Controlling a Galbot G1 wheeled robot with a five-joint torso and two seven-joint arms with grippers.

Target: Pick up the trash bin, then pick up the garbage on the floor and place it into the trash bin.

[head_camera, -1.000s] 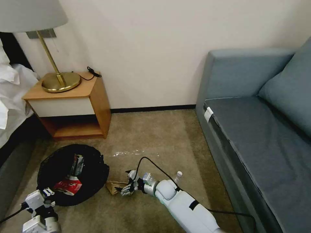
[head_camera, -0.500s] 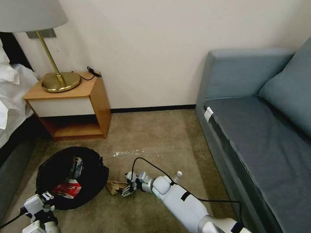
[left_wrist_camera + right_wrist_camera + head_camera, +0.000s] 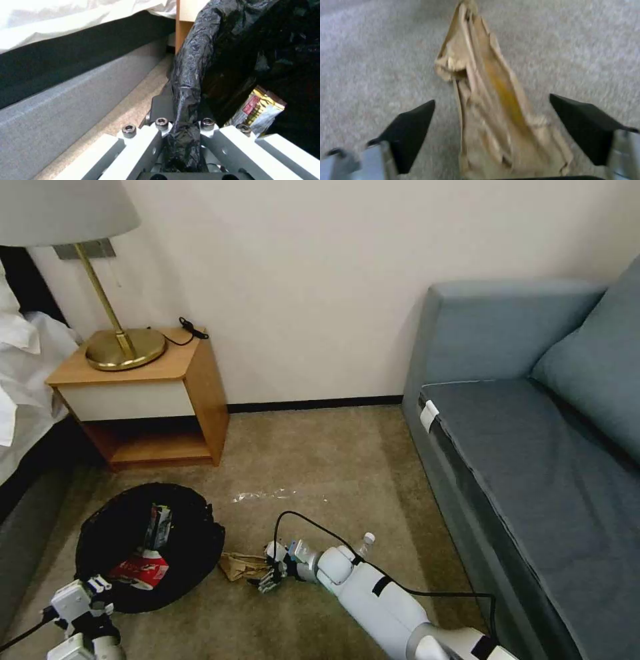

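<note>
My right gripper will next pinch the crumpled tan paper [image 3: 239, 565] across its raised lengthwise folds, as its outer edges lie loose on the carpet.
The trash bin [image 3: 193, 543] sits on the carpet at the lower left, lined with a black bag [image 3: 196, 62]. My left gripper [image 3: 99, 584] [image 3: 184, 122] is shut on its bagged rim. Inside lie a red-and-white packet [image 3: 141, 569] and a gold-and-dark bar wrapper [image 3: 158, 525] [image 3: 258, 111]. Just right of the bin, crumpled tan paper [image 3: 239, 565] [image 3: 493, 100] lies on the floor. My right gripper [image 3: 270, 575] [image 3: 496, 130] is low over it, open, with one black finger [image 3: 410, 132] on each side of the paper. A small clear bottle [image 3: 365, 544] peeks out behind my right arm.
A wooden nightstand [image 3: 193, 380] with a brass lamp [image 3: 125, 347] stands behind the bin, and a bed [image 3: 23, 373] lies to its left. A blue sofa [image 3: 533, 447] lines the right side. A clear film scrap [image 3: 267, 495] lies on the carpet.
My right gripper has sunk lower and slid a little right, down to the tan paper's end. The left gripper and bin have dropped slightly.
</note>
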